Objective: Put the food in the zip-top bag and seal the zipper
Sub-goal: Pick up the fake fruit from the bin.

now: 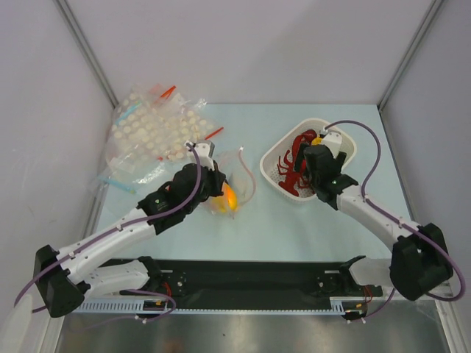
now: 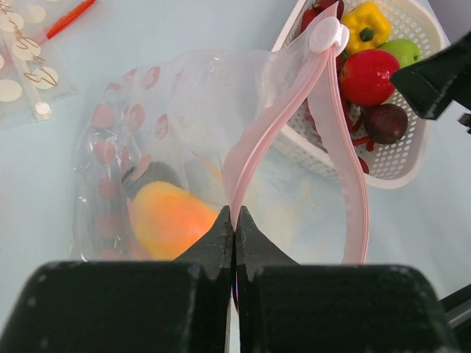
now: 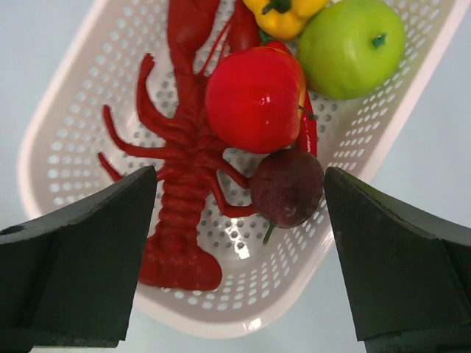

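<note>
The right gripper will grip the red apple by its end beside the purple fruit, so most of the apple stays ahead to go into the zip-top bag's opening.
My left gripper (image 2: pixel 234 220) is shut on the pinkish-red zipper (image 2: pixel 272 125) of the clear zip-top bag (image 2: pixel 199 132), holding its mouth open in a loop. An orange-yellow mango (image 2: pixel 165 220) lies inside the bag (image 1: pixel 243 180). My right gripper (image 3: pixel 239 250) is open and empty above the white basket (image 3: pixel 221 316). The basket holds the red lobster (image 3: pixel 180 147), red apple (image 3: pixel 254 99), dark purple fruit (image 3: pixel 287 187), green apple (image 3: pixel 352 48) and yellow pepper (image 3: pixel 283 15). The purple fruit lies between the fingers, below them.
Clear bags printed with white dots (image 1: pixel 154 132) lie piled at the back left, with red and blue zipper strips. The basket (image 1: pixel 346 140) stands at the back right, close to the bag's white slider (image 2: pixel 328 34). Enclosure walls border the table on both sides.
</note>
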Tool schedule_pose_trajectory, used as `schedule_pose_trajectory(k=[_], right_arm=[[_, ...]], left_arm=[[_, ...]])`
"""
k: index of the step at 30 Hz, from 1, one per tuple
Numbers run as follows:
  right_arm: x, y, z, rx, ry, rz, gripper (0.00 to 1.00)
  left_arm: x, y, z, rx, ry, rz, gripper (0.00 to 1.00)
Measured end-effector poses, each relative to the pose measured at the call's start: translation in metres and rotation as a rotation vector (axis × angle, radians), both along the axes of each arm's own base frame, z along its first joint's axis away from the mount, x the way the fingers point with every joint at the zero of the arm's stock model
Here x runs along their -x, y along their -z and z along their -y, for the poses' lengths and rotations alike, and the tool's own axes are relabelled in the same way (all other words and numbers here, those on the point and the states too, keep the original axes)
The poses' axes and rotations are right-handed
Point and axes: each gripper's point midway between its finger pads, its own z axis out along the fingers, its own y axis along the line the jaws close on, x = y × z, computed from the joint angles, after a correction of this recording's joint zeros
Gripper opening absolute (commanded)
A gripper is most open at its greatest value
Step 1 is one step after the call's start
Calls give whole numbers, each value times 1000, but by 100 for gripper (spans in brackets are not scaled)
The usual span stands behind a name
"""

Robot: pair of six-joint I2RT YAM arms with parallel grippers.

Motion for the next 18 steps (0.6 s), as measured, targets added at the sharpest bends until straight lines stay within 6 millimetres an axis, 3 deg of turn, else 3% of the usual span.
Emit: schedule_pose_trajectory(k=[10,15,18], right_arm=[[-27,48,23,84,91,-134,100],[-42,73,25,122,100,-178,100],[-50,84,24,136,101,-196,94]], left_arm=[[2,4,4,-4,23,-12,0],[1,5,5,-6,25,-16,0],[1,6,6,-9,25,-18,0]])
